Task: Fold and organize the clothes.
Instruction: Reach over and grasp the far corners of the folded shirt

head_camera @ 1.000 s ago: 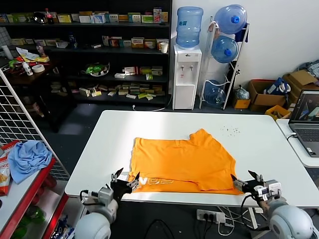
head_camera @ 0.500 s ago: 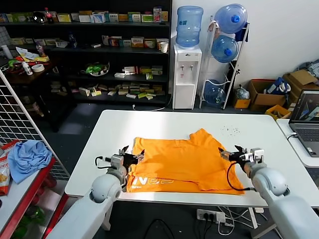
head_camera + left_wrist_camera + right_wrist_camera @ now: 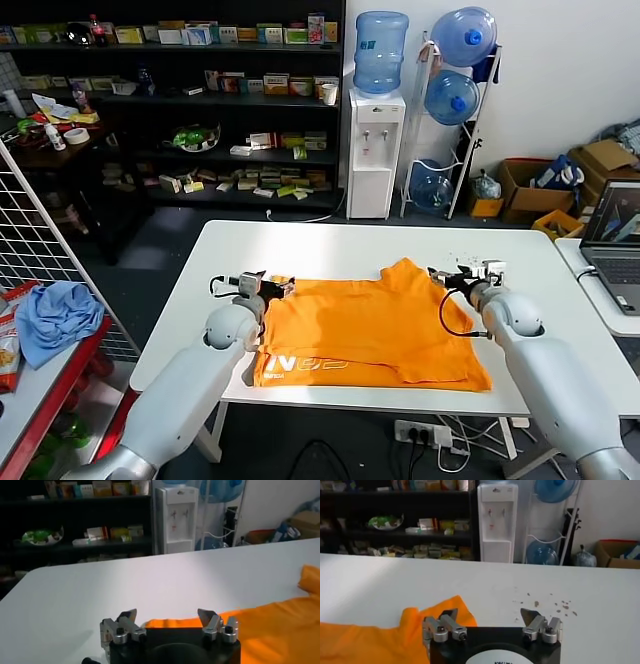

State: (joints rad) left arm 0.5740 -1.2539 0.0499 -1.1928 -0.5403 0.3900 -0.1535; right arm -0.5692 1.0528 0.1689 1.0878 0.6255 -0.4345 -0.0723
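The orange T-shirt needs to be grabbed by its plain corner [image 3: 284, 284] with my left gripper next. The shirt can then be folded over toward its white lettering [image 3: 295, 364].
The orange T-shirt [image 3: 370, 325] lies partly folded on the white table [image 3: 330, 245], with white lettering along its near left edge. My left gripper [image 3: 272, 288] is open, low over the shirt's far left corner; in the left wrist view [image 3: 167, 619] the orange edge [image 3: 260, 625] shows between its fingers. My right gripper [image 3: 448, 279] is open at the shirt's far right side; in the right wrist view [image 3: 490, 617] one finger is over the orange sleeve tip [image 3: 420, 617] and the other over bare table.
A laptop [image 3: 615, 240] sits on a side table at the right. Small dark specks [image 3: 462, 262] lie on the table beyond the right gripper. A wire rack with a light blue cloth [image 3: 55, 315] stands at the left. Shelves and a water dispenser [image 3: 372, 150] stand behind.
Both arms have reached forward from the table's near edge to the shirt's far side. The left gripper now sits at the far left corner, the right at the far right sleeve.
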